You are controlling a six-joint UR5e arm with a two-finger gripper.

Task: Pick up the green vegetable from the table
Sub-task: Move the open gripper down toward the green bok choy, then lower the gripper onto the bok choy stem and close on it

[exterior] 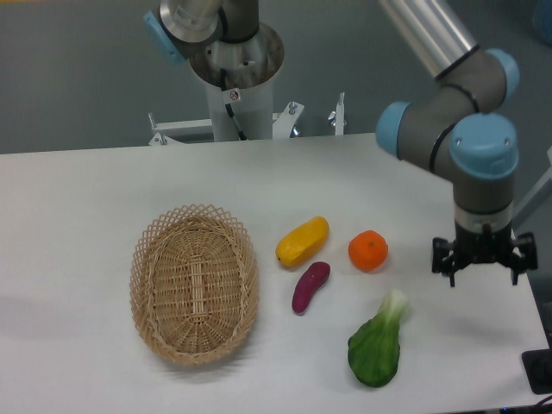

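Note:
My gripper next needs to grab the green vegetable by its pale stem (394,306) to pick it up from the table.
The green vegetable (377,343) lies on the white table (86,190) near the front right, with its dark green leaf toward the front edge and its pale stem pointing up-right. My gripper (483,274) hangs above the table to the right of the vegetable and a little behind it, apart from it. Its jaws stand spread wide with nothing between them.
An oval wicker basket (195,283) stands left of centre. A yellow oblong fruit (302,241), a small purple eggplant piece (310,286) and an orange (368,250) lie between the basket and the gripper. The table's right edge is close to the gripper.

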